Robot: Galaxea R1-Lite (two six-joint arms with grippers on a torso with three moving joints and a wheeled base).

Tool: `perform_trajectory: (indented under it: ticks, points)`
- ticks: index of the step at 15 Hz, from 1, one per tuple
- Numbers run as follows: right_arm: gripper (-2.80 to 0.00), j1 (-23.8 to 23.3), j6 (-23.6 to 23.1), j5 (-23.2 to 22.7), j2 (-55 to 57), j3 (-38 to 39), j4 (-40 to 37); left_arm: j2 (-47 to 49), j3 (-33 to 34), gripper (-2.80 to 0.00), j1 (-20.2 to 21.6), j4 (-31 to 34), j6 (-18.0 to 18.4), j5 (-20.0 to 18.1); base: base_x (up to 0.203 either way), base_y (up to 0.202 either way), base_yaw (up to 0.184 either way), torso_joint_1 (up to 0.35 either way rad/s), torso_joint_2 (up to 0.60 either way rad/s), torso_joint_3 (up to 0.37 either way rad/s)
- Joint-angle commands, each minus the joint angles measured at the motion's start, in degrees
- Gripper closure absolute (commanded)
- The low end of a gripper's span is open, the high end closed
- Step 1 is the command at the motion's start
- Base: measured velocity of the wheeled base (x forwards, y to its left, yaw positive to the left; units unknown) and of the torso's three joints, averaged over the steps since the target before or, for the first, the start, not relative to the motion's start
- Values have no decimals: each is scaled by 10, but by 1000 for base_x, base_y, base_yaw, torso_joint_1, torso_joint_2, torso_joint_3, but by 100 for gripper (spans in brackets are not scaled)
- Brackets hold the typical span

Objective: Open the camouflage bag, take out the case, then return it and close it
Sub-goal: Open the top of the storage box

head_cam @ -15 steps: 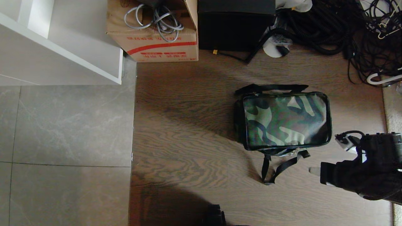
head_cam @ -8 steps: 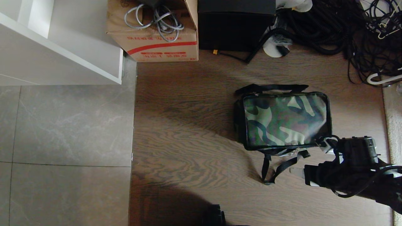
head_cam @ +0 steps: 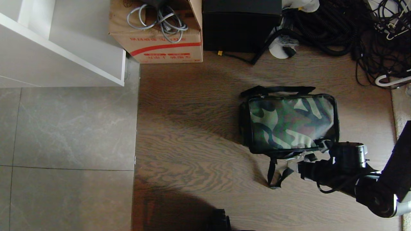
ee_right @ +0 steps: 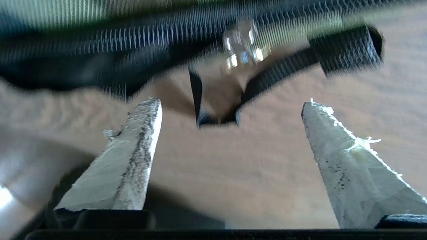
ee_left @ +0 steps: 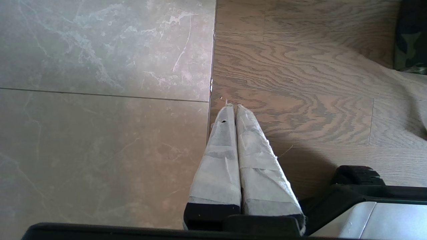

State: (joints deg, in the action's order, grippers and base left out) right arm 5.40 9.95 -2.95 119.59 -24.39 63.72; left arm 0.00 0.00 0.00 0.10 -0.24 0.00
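I should next grab the zipper pull by its metal ring (ee_right: 242,48) with my right gripper, to run the camouflage bag's zipper (ee_right: 136,38) along the bag's edge.
The camouflage bag (head_cam: 290,123) lies on the wooden floor with its lid down and its black straps (head_cam: 278,175) trailing toward me. My right gripper (head_cam: 292,167) hovers low by the bag's near right corner, open and empty. In the right wrist view its two taped fingers stand wide apart (ee_right: 232,101), with a black strap loop (ee_right: 217,118), a shiny metal ring (ee_right: 245,50) and the bag's dark edge (ee_right: 100,60) just ahead. My left gripper (ee_left: 232,106) is shut and parked over the seam between tile and wood. The inside of the bag is hidden.
At the back stand a cardboard box (head_cam: 157,38) with grey cables, a large black cube-shaped box (head_cam: 240,29) and heaps of black cable (head_cam: 340,29). A white shelf unit (head_cam: 64,45) fills the far left. Grey tiles (head_cam: 64,144) cover the left floor.
My right arm has swung left from the right edge toward the bag's near right corner and straps. The bag and the left arm have stayed put.
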Motion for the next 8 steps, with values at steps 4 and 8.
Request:
perform_trajectory:
  ticks: [4, 8]
  points:
    - [-280, 0, -1, 0, 53, -1, 79, 1, 0, 0, 0, 0, 0, 0, 0, 0, 0, 0, 0, 0]
    - [-280, 0, -6, 23, 62, 3, 90, 1, 0, 0, 0, 0, 0, 0, 0, 0, 0, 0, 0, 0]
